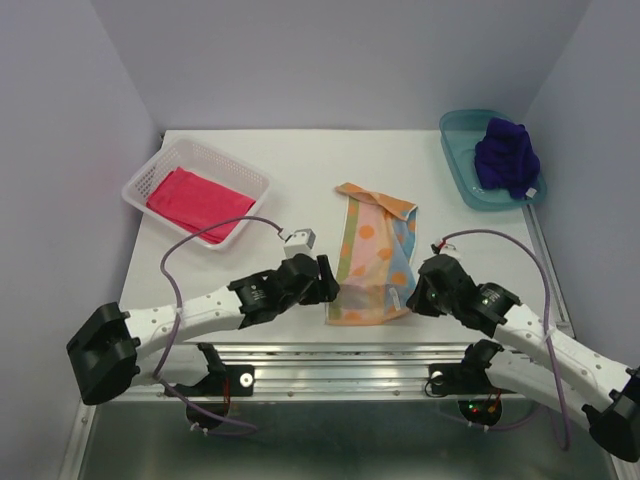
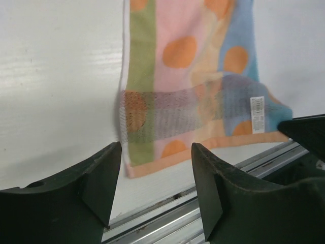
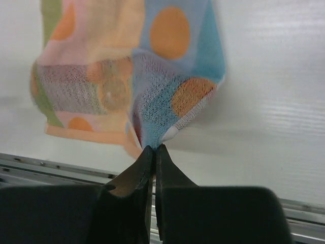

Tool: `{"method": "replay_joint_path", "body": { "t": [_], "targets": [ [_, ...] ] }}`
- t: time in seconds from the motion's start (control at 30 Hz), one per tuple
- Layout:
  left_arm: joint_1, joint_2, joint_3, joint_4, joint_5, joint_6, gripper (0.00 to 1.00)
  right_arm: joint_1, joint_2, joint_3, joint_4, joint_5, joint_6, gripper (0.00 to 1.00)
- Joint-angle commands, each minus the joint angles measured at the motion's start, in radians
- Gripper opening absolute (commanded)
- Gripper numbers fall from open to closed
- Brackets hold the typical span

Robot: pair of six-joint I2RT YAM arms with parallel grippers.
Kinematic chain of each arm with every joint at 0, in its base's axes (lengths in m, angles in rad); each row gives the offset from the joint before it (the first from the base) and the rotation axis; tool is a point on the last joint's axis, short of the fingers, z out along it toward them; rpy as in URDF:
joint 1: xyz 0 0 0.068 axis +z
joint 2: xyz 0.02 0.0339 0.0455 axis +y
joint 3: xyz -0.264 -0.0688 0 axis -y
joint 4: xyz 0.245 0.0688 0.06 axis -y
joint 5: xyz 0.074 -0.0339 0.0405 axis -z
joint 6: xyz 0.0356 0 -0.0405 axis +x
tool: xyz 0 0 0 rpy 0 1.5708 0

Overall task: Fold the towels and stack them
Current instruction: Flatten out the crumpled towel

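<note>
I will use my left gripper to stretch the edge of the orange polka-dot towel for folding, and I will grab the towel's free near corner, by the green stripe (image 1: pixel 333 318) (image 2: pixel 134 169).
The orange polka-dot towel (image 1: pixel 375 255) lies lengthwise in the middle of the table, its far end folded over. My right gripper (image 3: pixel 154 148) is shut on that towel's near right corner (image 3: pixel 152 129), lifting it off the table. My left gripper (image 2: pixel 156 152) stands open just short of the towel's near left corner (image 2: pixel 133 168), with nothing between its fingers (image 2: pixel 104 173). The pink-red towel (image 1: pixel 198 200) lies in the white basket (image 1: pixel 255 178) at the back left. At the back right, the purple-blue towel (image 1: pixel 507 155) sits bunched in the teal tray (image 1: pixel 460 150).
A metal rail (image 1: pixel 340 355) runs along the table's near edge, just behind both grippers. Purple cables (image 1: pixel 205 240) arc over the table beside each arm. Grey walls close in the left, back and right sides.
</note>
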Motion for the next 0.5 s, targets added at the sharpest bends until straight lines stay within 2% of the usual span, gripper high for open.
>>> {"method": "replay_joint_path", "body": {
  "t": [0.0,0.03,0.07,0.2,0.33,0.47],
  "targets": [
    [-0.038,0.053,-0.036,-0.061,0.026,-0.089,0.7,0.009,-0.035,-0.103,0.048,-0.137,0.056,0.01],
    [-0.045,0.091,-0.045,-0.067,0.022,-0.098,0.81,0.011,-0.029,-0.113,0.071,-0.163,0.052,0.01],
    [-0.048,0.111,-0.045,-0.076,0.014,-0.109,0.83,0.009,-0.019,-0.119,0.104,-0.178,0.052,0.01],
    [-0.058,0.25,-0.003,-0.104,0.012,-0.117,0.83,0.009,0.037,-0.128,0.105,-0.16,0.05,0.01],
    [-0.095,0.332,0.063,-0.167,-0.008,-0.121,0.76,0.009,0.052,-0.136,0.099,-0.146,0.048,0.01],
    [-0.108,0.346,0.077,-0.282,-0.058,-0.164,0.76,0.009,0.037,-0.137,0.102,-0.136,0.047,0.01]
  ]
}}
